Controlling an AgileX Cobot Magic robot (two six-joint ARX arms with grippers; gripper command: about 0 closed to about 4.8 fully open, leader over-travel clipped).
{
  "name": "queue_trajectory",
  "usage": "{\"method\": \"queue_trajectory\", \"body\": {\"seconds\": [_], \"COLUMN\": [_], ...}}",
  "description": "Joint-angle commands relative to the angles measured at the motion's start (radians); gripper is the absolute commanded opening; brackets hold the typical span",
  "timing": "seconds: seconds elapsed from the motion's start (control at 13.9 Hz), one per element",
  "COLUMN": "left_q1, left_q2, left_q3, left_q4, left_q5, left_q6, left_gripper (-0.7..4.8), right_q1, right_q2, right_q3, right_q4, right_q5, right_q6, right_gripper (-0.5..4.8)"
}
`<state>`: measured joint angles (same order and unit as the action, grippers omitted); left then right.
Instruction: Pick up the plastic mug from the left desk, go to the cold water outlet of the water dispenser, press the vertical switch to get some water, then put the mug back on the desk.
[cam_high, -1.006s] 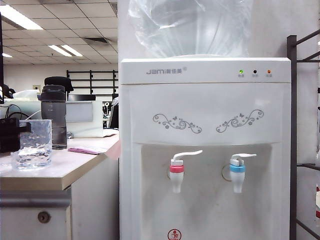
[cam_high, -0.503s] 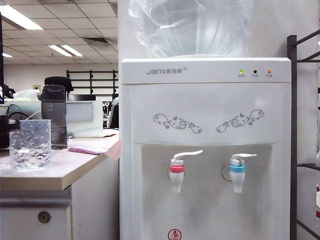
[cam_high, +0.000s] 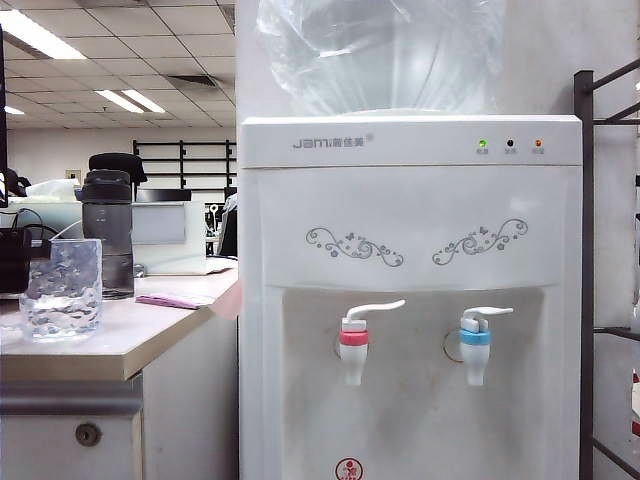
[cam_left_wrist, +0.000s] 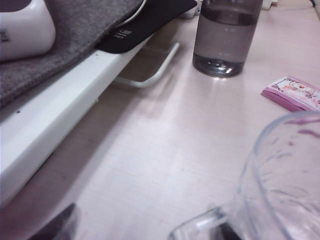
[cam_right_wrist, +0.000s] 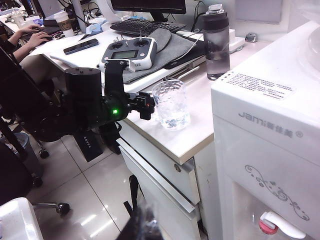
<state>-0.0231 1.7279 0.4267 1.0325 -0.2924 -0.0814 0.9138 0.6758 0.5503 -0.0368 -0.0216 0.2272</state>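
The plastic mug should be held with its opening under the cold water outlet, so my left gripper should grab the plastic mug's thin clear handle (cam_left_wrist: 199, 223) next.
The plastic mug (cam_high: 62, 288) stands on the left desk (cam_high: 150, 335) near its front edge, with no water in it. My left gripper (cam_high: 14, 262) is open just to the left of the mug. In the left wrist view the mug (cam_left_wrist: 287, 180) and its clear handle (cam_left_wrist: 200, 225) sit by one dark fingertip, with nothing gripped. From the right wrist view the left gripper (cam_right_wrist: 149, 106) is beside the mug (cam_right_wrist: 171, 105). The water dispenser (cam_high: 410, 300) has the cold water outlet (cam_high: 475, 348) under its vertical switch (cam_high: 488, 314). My right gripper (cam_right_wrist: 145, 225) hangs shut over the floor.
A smoky-grey bottle (cam_high: 108, 235) stands behind the mug, and a pink packet (cam_high: 175, 300) lies beside it. The red-ringed tap (cam_high: 353, 350) is left of the blue one. A remote controller (cam_right_wrist: 127, 52) rests on a grey mat. A dark metal rack (cam_high: 585, 250) stands right of the dispenser.
My left gripper has drawn back to the left, off the mug, and turned a little. The mug stays on the desk. The right arm has not moved.
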Motion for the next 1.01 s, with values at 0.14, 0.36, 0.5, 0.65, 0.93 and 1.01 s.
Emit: {"method": "queue_trajectory", "body": {"seconds": [0.14, 0.36, 0.5, 0.65, 0.93, 1.01], "left_q1": [0.000, 0.001, 0.001, 0.001, 0.001, 0.001], "left_q2": [0.027, 0.038, 0.038, 0.038, 0.041, 0.043], "left_q3": [0.039, 0.052, 0.057, 0.057, 0.057, 0.057], "left_q4": [0.004, -0.007, -0.006, -0.006, -0.006, -0.007], "left_q5": [0.002, 0.002, 0.003, 0.018, 0.032, 0.036], "left_q6": [0.003, 0.007, 0.030, 0.031, 0.048, 0.048], "left_gripper": [3.40, 2.75, 2.35, 1.91, 1.22, 0.70], "right_q1": [0.000, 0.000, 0.000, 0.000, 0.000, 0.000], "right_q2": [-0.001, -0.001, -0.001, -0.001, -0.001, -0.001], "right_q3": [0.003, 0.003, 0.003, 0.003, 0.003, 0.003], "right_q4": [0.010, 0.011, 0.011, 0.011, 0.011, 0.011], "right_q5": [0.001, 0.001, 0.001, 0.001, 0.001, 0.001], "right_q6": [0.000, 0.000, 0.000, 0.000, 0.000, 0.000], "right_gripper": [-0.07, -0.07, -0.07, -0.06, -0.07, -0.07]}}
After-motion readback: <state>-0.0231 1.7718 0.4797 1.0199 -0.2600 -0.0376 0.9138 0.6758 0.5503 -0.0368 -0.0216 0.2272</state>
